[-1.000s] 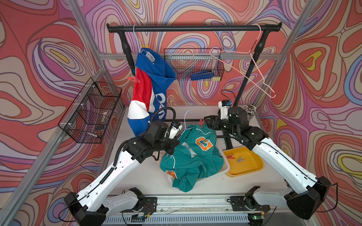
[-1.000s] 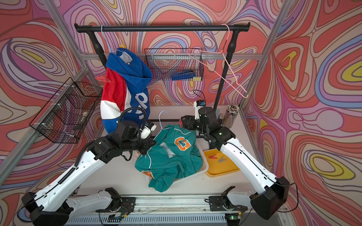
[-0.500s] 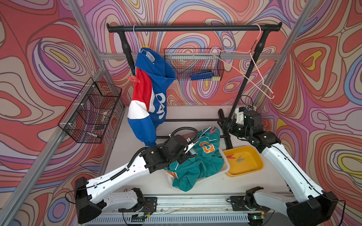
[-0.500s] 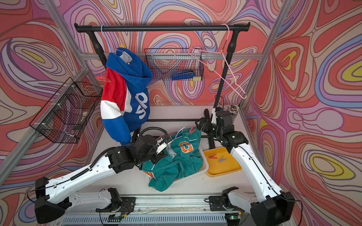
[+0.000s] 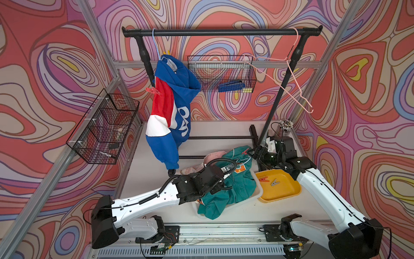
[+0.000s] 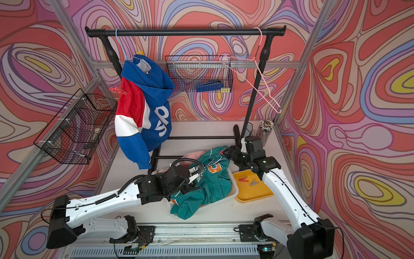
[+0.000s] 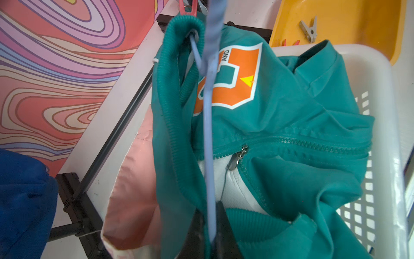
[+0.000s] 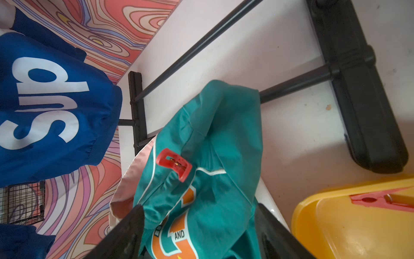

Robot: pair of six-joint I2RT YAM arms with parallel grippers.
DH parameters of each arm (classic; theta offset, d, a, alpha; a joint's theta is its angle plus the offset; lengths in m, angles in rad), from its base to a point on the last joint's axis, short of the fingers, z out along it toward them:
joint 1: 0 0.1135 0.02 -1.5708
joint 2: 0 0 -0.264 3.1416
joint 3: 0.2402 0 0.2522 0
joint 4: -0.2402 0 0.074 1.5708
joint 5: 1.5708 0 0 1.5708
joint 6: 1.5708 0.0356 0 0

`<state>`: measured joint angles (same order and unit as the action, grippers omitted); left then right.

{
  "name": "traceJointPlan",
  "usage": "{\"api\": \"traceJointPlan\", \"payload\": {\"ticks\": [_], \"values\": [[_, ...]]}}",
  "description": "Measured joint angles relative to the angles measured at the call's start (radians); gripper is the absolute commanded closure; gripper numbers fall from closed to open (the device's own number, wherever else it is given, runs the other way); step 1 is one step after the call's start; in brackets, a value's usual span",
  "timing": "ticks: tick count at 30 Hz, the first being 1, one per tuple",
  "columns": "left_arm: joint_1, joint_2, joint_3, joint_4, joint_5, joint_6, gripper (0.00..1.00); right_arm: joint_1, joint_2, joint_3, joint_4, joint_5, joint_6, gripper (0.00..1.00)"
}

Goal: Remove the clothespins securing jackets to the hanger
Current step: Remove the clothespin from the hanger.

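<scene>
The robot's right gripper will next grip across both free handle ends of the red clothespin (image 8: 174, 164), so that it opens and comes off the teal jacket.
A teal jacket (image 5: 237, 186) with an orange "G" patch is slumped in a white basket (image 7: 380, 94), over a pink jacket (image 5: 214, 154). It hangs on a light blue hanger (image 7: 208, 125), and my left gripper (image 7: 211, 215) is shut on that wire. A red clothespin (image 8: 174, 164) is clipped on the teal shoulder (image 5: 245, 152). My right gripper (image 8: 198, 207) stands open just short of it, with nothing between the jaws. On the rail hangs a blue-red-white hooded jacket (image 5: 177, 107) with a red-orange clothespin (image 5: 153, 90) and a yellow clothespin (image 5: 166, 53).
A yellow tray (image 5: 282, 192) by the right arm holds a red-orange clothespin (image 5: 263, 179) and a grey one (image 5: 273, 182). A bare pink hanger (image 5: 291, 89) hangs on the black rail (image 5: 224, 32). Wire baskets sit at the left (image 5: 103, 127) and the back (image 5: 221, 74).
My left gripper has carried the hanger and the top of the teal jacket a little rightward and down. The right arm drew back to the right. The blue jacket has not moved.
</scene>
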<state>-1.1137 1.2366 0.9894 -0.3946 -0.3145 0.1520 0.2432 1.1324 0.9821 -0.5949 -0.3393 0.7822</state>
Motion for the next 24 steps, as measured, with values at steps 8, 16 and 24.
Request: {"api": "traceJointPlan", "payload": {"ticks": [8, 16, 24], "values": [[-0.019, 0.027, -0.016, 0.031, 0.030, -0.015, 1.00, -0.020, 0.003, -0.006, 0.030, -0.018, 0.060, 0.26], [-0.038, 0.050, -0.021, 0.044, 0.045, -0.026, 1.00, -0.021, 0.061, -0.006, 0.074, -0.032, 0.095, 0.43], [-0.045, 0.057, -0.021, 0.047, 0.051, -0.029, 1.00, -0.021, 0.080, -0.016, 0.120, -0.043, 0.117, 0.60]]}}
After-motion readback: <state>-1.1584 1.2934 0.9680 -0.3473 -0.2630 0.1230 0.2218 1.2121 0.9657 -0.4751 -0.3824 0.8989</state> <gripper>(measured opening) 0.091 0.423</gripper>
